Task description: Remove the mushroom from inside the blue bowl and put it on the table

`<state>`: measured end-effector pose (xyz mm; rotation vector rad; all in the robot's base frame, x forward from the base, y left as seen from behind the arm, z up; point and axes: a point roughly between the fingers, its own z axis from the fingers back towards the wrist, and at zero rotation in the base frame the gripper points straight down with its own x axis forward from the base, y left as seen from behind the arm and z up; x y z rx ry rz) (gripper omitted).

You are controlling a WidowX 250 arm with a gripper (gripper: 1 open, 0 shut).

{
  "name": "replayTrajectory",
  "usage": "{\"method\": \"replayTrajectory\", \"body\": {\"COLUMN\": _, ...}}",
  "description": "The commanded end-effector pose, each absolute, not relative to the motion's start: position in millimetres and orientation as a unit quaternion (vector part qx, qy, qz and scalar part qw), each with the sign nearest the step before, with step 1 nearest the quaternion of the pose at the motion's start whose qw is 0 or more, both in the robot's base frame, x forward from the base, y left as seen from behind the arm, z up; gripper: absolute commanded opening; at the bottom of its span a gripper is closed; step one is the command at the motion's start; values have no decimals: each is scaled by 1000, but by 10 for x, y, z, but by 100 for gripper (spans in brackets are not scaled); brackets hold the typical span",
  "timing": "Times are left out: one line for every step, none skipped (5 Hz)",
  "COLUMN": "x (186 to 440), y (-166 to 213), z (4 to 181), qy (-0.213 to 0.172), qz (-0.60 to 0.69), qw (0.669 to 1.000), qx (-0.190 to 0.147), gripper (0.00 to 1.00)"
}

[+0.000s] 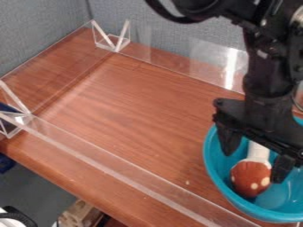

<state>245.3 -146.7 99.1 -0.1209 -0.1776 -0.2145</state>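
Note:
The mushroom needs to be lifted out of the blue bowl [222, 182]. My gripper should grab it by its reddish-brown cap [250, 178] next.
The mushroom [250, 176] lies inside the blue bowl [222, 182] at the table's right front corner, its reddish-brown cap toward the front and its cream stem toward the back. My gripper [253, 158] hangs open just above the bowl. One dark finger [229, 143] stands left of the mushroom and the other to its right, near the stem. Nothing is held. The right part of the bowl is cut off by the frame edge.
The wooden table [130, 106] is fenced by low clear acrylic walls [83, 155]. Clear triangular brackets stand at the back [113, 36] and at the left edge [12, 118]. The black arm [270, 62] rises from the gripper toward the top right.

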Motion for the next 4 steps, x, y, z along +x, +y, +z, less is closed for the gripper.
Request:
{"method": "replayTrajectory", "body": {"x": 2456, "y": -1500, "z": 1144, "qy": -123, "qz": -111, "qw": 984, "qx": -73, "gripper": 100}}
{"method": "replayTrajectory", "body": {"x": 2470, "y": -1535, "z": 1005, "qy": -110, "qz": -109, "qw": 985, "qx": -72, "gripper": 100}}
{"method": "replayTrajectory", "body": {"x": 2482, "y": -1565, "z": 862, "qy": -96, "qz": -107, "qw": 987, "qx": -70, "gripper": 100}}
{"method": "replayTrajectory", "body": {"x": 2504, "y": -1600, "z": 692, "qy": -82, "qz": -104, "qw": 989, "qx": -67, "gripper": 100}}
